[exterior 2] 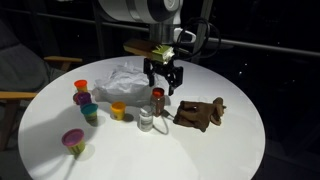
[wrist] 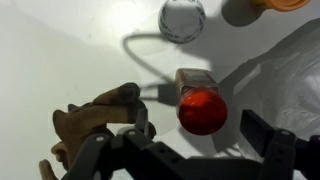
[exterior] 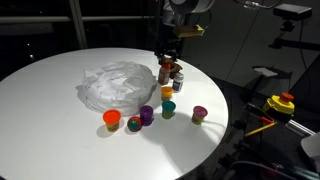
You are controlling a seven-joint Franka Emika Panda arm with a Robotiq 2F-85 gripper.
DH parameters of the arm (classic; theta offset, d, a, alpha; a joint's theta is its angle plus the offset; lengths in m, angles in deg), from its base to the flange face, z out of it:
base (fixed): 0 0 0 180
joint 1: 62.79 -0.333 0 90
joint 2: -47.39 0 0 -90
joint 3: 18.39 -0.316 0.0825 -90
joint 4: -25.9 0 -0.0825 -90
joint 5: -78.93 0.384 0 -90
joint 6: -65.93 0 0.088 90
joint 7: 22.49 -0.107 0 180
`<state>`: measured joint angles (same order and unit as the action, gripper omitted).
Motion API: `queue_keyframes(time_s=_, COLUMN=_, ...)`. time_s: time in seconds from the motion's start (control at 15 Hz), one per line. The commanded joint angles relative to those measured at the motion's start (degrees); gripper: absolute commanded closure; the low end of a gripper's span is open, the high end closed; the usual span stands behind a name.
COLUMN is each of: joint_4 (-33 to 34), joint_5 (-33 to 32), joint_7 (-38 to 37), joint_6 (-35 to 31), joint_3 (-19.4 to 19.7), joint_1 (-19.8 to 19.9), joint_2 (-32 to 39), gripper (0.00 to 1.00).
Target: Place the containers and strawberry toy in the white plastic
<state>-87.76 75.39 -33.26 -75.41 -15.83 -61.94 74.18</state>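
Note:
My gripper closes on the brown bottle's red cap [exterior: 167, 66] [wrist: 202, 111] next. The cap lies between open fingers, a gap each side, so closing now would catch it.
My gripper [exterior: 168, 62] hangs open over a brownish bottle with a red cap [exterior: 165, 73], next to the white plastic [exterior: 115, 82]. In the wrist view the red cap [wrist: 200, 108] sits between the two fingers [wrist: 263, 135], with a gap on each side. A second small bottle [exterior 2: 146, 119] with a white top [wrist: 182, 18] stands just beyond it. The orange cup [exterior: 111, 119], the strawberry toy [exterior: 133, 124], and the purple [exterior: 147, 115], teal [exterior: 168, 108], yellow [exterior: 167, 92] and pink [exterior: 199, 114] cups stand loose on the table.
A brown lumpy object [exterior 2: 200, 113] lies close beside the bottles and shows left of the gripper in the wrist view [wrist: 95, 115]. The round white table [exterior: 60, 140] ends in a curved edge. Dark equipment and a yellow-red device [exterior: 283, 103] stand beyond it.

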Motion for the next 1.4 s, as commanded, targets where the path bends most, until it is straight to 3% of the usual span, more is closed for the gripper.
queue_keyframes(time_s=0.0, joint_4=3.16, joint_5=1.29, joint_7=0.74, joint_6=3.97, joint_3=0.35, joint_1=-0.16, joint_2=1.27, gripper=0.37)
queue_keyframes(time_s=0.33, joint_4=4.23, joint_5=2.72, joint_7=2.58, joint_6=8.76, joint_3=-0.37, joint_1=0.66, joint_2=1.44, gripper=0.77)
queue_keyframes(time_s=0.6, joint_4=5.23, joint_5=2.61, joint_7=0.35, joint_6=12.3, joint_3=0.28, joint_1=-0.34, joint_2=-0.15, gripper=0.77)
queue_keyframes(time_s=1.0, joint_4=9.78, joint_5=-2.26, joint_7=-7.5, joint_6=17.39, joint_3=-0.17, joint_1=-6.56, joint_2=-5.35, gripper=0.77)
queue_keyframes(time_s=1.33, joint_4=16.06, joint_5=-3.23, joint_7=-8.56, joint_6=20.65, joint_3=-3.04, joint_1=-10.79, joint_2=-0.61, gripper=0.77)
